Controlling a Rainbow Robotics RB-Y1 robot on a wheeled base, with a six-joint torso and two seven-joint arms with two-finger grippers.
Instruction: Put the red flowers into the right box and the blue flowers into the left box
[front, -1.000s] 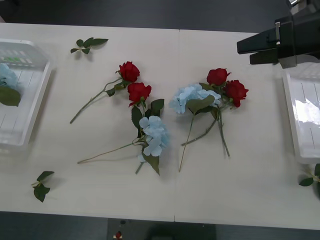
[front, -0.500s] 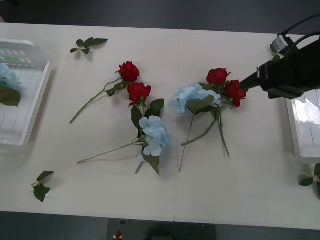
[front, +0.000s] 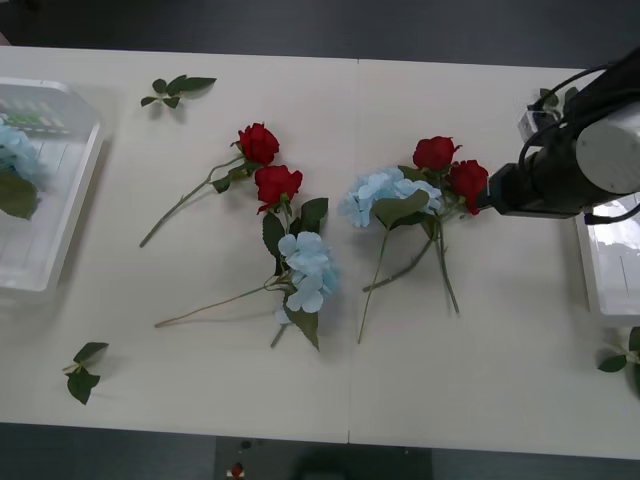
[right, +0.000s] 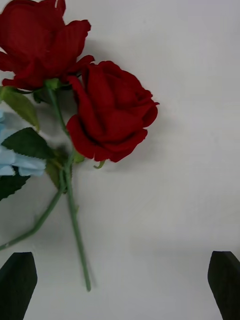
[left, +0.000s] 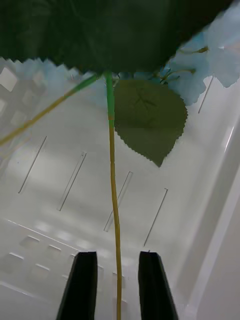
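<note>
My right gripper grabs a red flower by its green stem beneath the bloom (front: 438, 224) next, to put it into the right box (front: 610, 250).
Several red flowers lie on the table: two left of the middle (front: 258, 142) (front: 277, 183) and two to the right (front: 436, 152) (front: 470, 183). Two blue flowers (front: 385, 195) (front: 308, 268) lie among them. My right gripper (right: 120, 280) is open just beside the rightmost rose (right: 112, 112), with bare table between its fingers. A third blue flower (front: 10, 150) rests in the left box (front: 75, 200). Over that box, my left gripper (left: 118, 270) stands narrowly open. The flower's stem (left: 114, 190) runs between its fingers with a gap on each side. The right box (front: 610, 250) sits behind my right arm (front: 560, 175).
Loose green leaf sprigs lie at the back left (front: 175, 88), the front left (front: 82, 372) and the front right (front: 620, 358). Crossing stems trail toward the table's front edge below the two right roses.
My right arm has come from the back right corner down and leftward to the rightmost rose. The flowers on the table have not moved.
</note>
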